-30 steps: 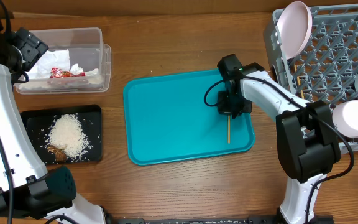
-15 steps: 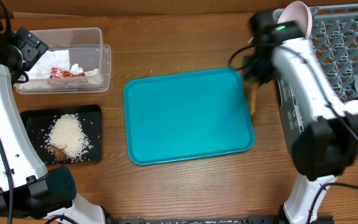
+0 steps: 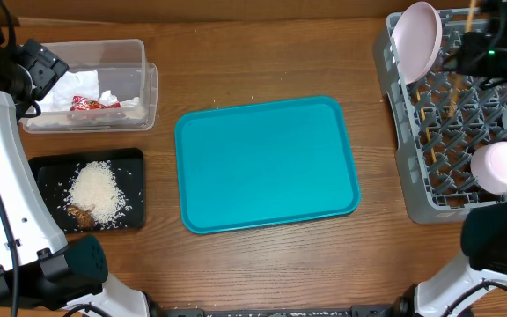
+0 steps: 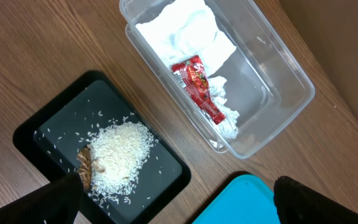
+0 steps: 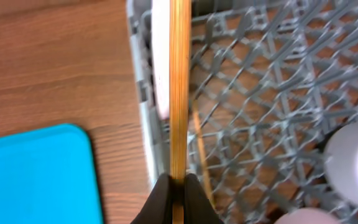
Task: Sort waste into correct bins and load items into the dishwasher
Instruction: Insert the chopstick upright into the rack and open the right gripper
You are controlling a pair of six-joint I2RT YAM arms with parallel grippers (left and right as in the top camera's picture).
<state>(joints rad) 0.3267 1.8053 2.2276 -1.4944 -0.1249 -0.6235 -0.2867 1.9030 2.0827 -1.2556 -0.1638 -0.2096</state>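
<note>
My right gripper keeps holding the chopstick for now, since it hangs above and beside the other chopstick and would drop astray.
My right gripper (image 5: pixel 178 198) is shut on a wooden chopstick (image 5: pixel 179 81), held roughly level, pointing front to back, over the back part of the grey dishwasher rack (image 5: pixel 266 81). From overhead, the right gripper (image 3: pixel 480 48) hangs beside the pale pink plate (image 3: pixel 416 40), which stands in the rack (image 3: pixel 429 198). Another chopstick (image 5: pixel 201 155) lies in the lattice. A pale bowl (image 3: pixel 500 165) rests at the rack's right side. My left gripper (image 4: pixel 179 208) is open and empty, above the clear tub (image 4: pixel 291 87) with napkins (image 4: pixel 188 31) and a red wrapper (image 4: pixel 197 84). The black tray (image 4: pixel 166 162) holds rice and scraps (image 4: pixel 120 152).
The big teal tray (image 3: pixel 267 163) lies bare mid-table. The clear tub (image 3: pixel 148 88) and the black tray (image 3: pixel 135 189) sit at the left. A white cup (image 5: pixel 353 162) stands in the rack at the right. Bare wood lies between the teal tray and the rack.
My right gripper lifted the chopstick off the teal tray and carried it right and back, over the rack. The left arm stayed still.
</note>
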